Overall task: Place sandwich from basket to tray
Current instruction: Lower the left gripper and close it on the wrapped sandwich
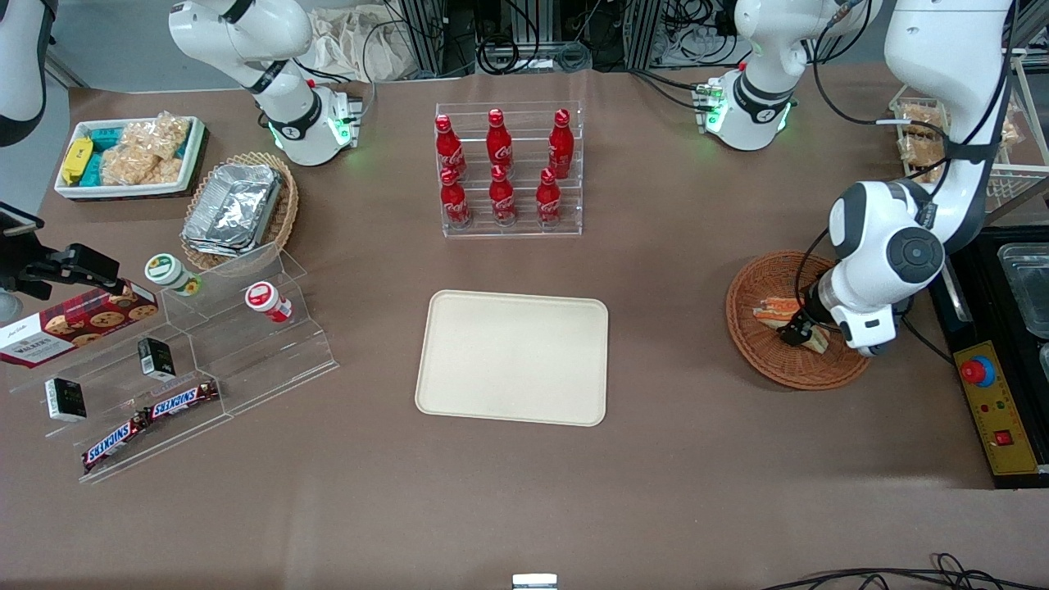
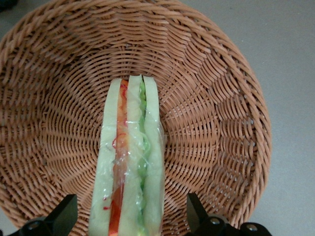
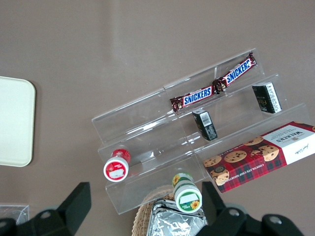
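My gripper should grab the sandwich (image 1: pixel 774 311) by its outer bread sides next, as it is long but narrow across its layers.
The sandwich (image 2: pixel 130 162), a plastic-wrapped wedge of white bread with red, orange and green layers, lies in the reddish-brown wicker basket (image 2: pixel 221 123). My gripper (image 2: pixel 130 216) is above the basket and open. One black finger (image 2: pixel 66 216) stands on each side of the sandwich, with a gap between each finger and the bread. In the front view the gripper (image 1: pixel 799 332) sits over the sandwich (image 1: pixel 774 311) in the basket (image 1: pixel 762 365), toward the working arm's end of the table. The cream tray (image 1: pixel 512 356) lies flat mid-table with nothing on it.
A clear rack of red cola bottles (image 1: pixel 501 172) stands farther from the front camera than the tray. A tiered acrylic shelf (image 1: pixel 188 360) with snacks, a tan basket of foil containers (image 1: pixel 238 209) and a white snack bin (image 1: pixel 127 156) sit toward the parked arm's end. A black control box (image 1: pixel 996 410) is beside the basket.
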